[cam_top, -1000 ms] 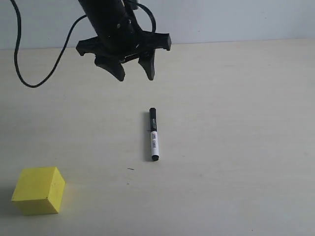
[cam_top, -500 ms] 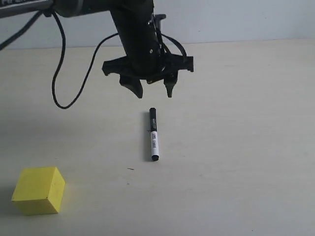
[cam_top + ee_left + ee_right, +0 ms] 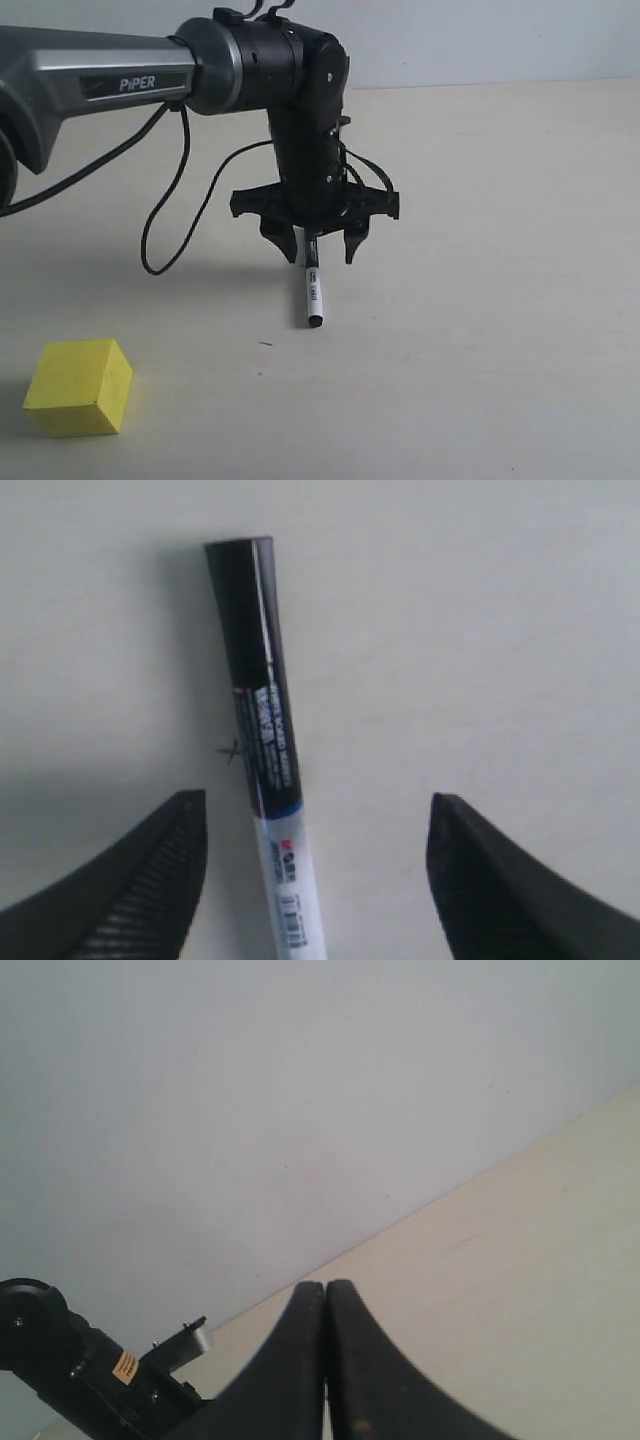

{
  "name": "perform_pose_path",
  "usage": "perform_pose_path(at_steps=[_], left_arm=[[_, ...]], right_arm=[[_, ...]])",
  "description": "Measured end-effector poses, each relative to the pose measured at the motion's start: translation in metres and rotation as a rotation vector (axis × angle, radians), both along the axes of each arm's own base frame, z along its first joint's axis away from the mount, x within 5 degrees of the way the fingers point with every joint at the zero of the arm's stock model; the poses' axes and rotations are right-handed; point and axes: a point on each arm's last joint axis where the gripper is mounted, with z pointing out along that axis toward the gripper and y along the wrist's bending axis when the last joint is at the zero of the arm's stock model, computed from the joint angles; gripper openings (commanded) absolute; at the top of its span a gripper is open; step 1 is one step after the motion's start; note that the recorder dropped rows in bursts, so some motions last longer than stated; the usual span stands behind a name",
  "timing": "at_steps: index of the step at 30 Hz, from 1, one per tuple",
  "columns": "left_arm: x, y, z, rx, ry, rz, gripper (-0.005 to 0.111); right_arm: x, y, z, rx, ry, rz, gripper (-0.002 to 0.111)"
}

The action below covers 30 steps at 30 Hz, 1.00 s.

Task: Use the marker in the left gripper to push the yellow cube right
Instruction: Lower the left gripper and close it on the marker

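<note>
My left gripper is above the marker in the left wrist view, so it isn't time to close on the marker yet. It should go lower first.
The marker (image 3: 313, 292) lies flat on the pale table, its black cap end under my left gripper (image 3: 320, 255) and its white barrel toward the front. That gripper hangs open, fingers pointing down on either side of the cap end without touching it. In the left wrist view the marker (image 3: 262, 740) runs between the two spread fingers (image 3: 150, 880), closer to one of them. The yellow cube (image 3: 80, 387) sits far off at the front left corner. My right gripper (image 3: 325, 1295) shows only in its own wrist view, shut with nothing in it, raised toward the wall.
The left arm's black cable (image 3: 175, 210) loops down toward the table behind the gripper. A small dark speck (image 3: 265, 344) marks the table between marker and cube. The grey wall (image 3: 480, 40) closes off the back edge.
My left gripper has come down and forward from high above the back of the table until its open fingers straddle the marker's cap end. Marker and cube have stayed put.
</note>
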Motion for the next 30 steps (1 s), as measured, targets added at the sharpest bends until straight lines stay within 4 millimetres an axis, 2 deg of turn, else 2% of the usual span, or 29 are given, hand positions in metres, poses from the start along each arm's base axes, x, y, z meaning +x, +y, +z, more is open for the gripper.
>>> perform_pose_path(at_steps=[11,25,30], left_arm=[[-0.013,-0.004,-0.009,0.057,0.07,-0.027,0.062],[-0.012,-0.005,-0.017,0.061,0.075,-0.026,0.062],[-0.012,-0.006,-0.027,0.07,0.083,-0.026,0.062]], right_arm=[[0.0,0.0,0.0,0.0,0.0,0.0,0.0],[0.0,0.0,0.0,0.0,0.0,0.0,0.0],[0.0,0.0,0.0,0.0,0.0,0.0,0.0]])
